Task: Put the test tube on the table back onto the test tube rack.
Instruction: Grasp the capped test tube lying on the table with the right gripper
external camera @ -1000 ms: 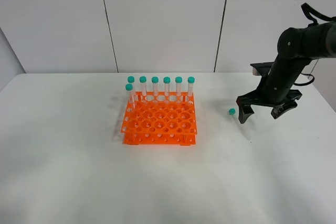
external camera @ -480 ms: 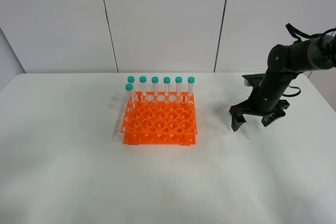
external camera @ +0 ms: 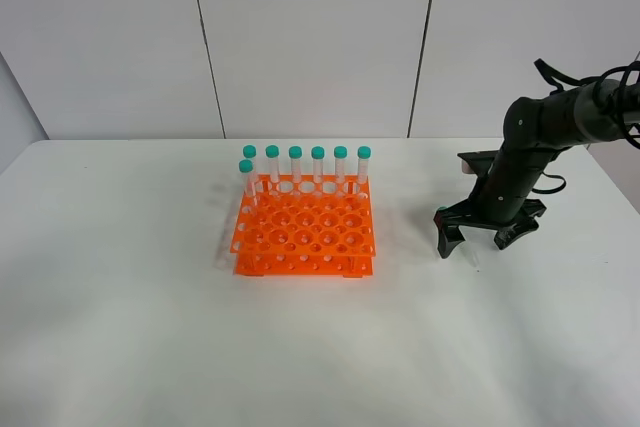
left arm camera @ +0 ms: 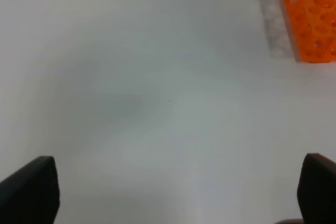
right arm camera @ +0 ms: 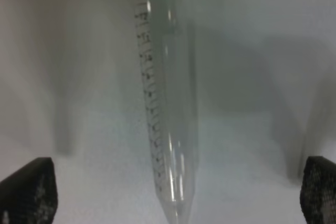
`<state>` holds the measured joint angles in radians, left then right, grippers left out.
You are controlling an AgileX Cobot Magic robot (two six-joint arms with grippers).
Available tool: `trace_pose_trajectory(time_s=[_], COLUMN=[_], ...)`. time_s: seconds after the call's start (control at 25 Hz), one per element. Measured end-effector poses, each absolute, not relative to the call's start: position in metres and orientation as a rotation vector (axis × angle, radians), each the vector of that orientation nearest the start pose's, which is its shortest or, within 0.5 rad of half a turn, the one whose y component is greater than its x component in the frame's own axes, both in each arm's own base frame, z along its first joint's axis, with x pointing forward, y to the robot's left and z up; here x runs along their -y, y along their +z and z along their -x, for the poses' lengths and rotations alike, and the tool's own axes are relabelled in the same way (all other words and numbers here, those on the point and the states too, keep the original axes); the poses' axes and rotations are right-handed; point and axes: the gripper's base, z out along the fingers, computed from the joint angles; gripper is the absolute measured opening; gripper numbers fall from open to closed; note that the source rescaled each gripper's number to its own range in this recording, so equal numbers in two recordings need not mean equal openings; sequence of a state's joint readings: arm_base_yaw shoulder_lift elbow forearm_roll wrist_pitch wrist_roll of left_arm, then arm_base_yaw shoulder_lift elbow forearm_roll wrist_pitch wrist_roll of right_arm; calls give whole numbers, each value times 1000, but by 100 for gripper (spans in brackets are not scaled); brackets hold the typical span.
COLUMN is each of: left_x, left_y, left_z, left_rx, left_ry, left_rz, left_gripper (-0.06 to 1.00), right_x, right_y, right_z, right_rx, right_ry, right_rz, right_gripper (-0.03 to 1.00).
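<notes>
My right gripper's fingers reach down to their shadows beside the clear tapered end, so it is time to close and that would catch the test tube.
The test tube [external camera: 441, 213] lies flat on the white table [external camera: 150, 327], right of the orange test tube rack [external camera: 305, 232]. Its teal cap points away from me, and its clear tip pokes out near my right gripper [external camera: 474, 245]. That gripper is low over the tube and open, one finger on each side. In the right wrist view the graduated clear tube [right arm camera: 168, 103] runs down the middle between the wide-apart fingertips [right arm camera: 26, 190]. My left gripper [left arm camera: 173, 192] is open above bare table, with the rack [left arm camera: 312, 19] off at one corner.
Several teal-capped tubes [external camera: 317, 162] stand upright along the rack's back row and at its left rear corner. A grey panelled wall [external camera: 300, 37] rises behind the table. The left arm is outside the exterior view.
My right arm has moved left and down, so the open gripper now straddles the lying tube. The rack and its tubes have not moved.
</notes>
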<state>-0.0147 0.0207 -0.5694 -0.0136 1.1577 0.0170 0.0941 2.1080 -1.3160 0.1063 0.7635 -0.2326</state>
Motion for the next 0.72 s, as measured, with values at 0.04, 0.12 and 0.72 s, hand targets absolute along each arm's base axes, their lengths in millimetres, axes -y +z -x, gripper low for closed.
trace_pose_trajectory(time_s=[0.04,0.12,0.72], left_x=[1,1,1], left_y=[289,289,289], left_z=[14,14,14], left_rx=[-2092,-2092,-2092], left_ry=[-15,-15,-15], left_rz=[-35,-35,-35], left_gripper=[100,100,100], right_x=[-44,-44,-44], right_y=[109,109,108], right_z=[-390,-390,-390], right_rx=[-3009,-3009,-3014], right_ry=[109,112,114], right_rz=[381,379,378], right_gripper=[100,100,52])
